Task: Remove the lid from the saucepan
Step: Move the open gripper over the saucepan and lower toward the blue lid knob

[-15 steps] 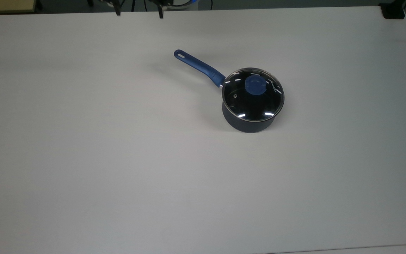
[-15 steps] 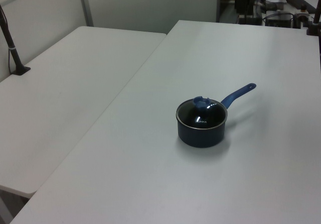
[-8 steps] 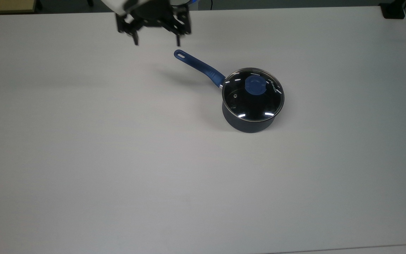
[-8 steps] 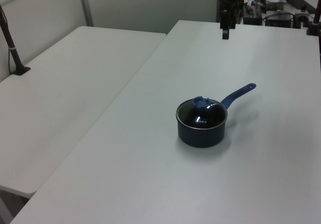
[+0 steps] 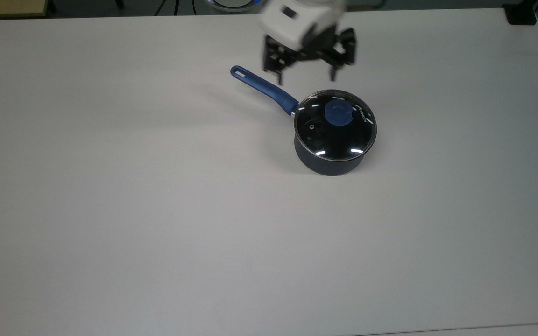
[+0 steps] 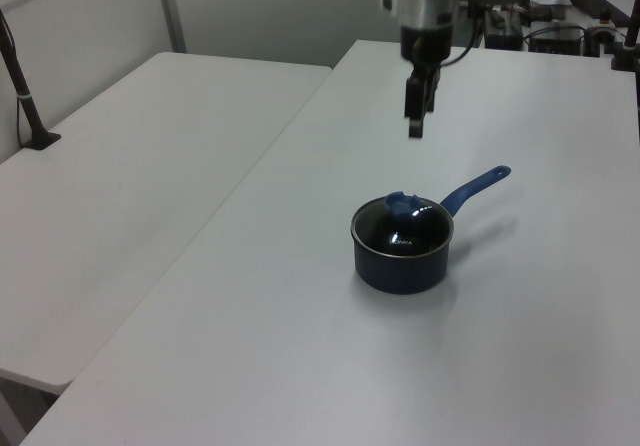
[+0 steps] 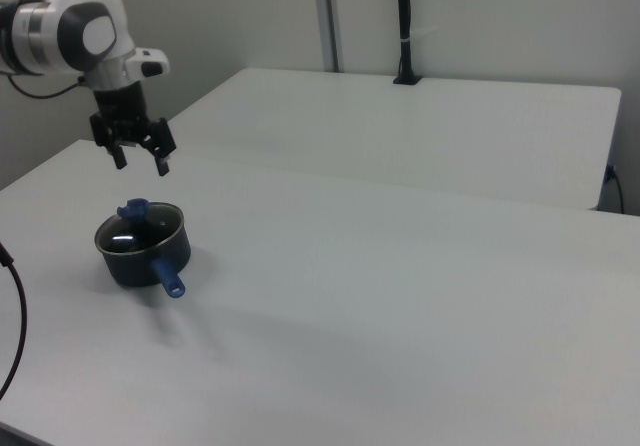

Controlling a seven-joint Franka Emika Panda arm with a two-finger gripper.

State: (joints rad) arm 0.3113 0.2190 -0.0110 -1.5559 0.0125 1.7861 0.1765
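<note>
The lid's glass spreads wide and flat across the pot, so I should next grab its narrow blue knob.
The saucepan is a small dark navy pot standing on the white table, right of centre in the top view. Its long blue handle points to the top view's upper left. The lid, clear glass with a metal rim and a blue knob, lies flat on the pot. My gripper hangs open in the air, just beyond the lid's far edge in the top view, touching nothing. The saucepan sits below and in front of the gripper in the left view. The gripper hovers above the knob.
A second white table adjoins on the left view's left, carrying a black clamped post. A black object sits at the table's far right corner in the top view. A cable hangs at the right view's left edge.
My gripper has swung from the top view's upper left to the right and lower, ending above the pot's far side. The saucepan and lid have not moved.
</note>
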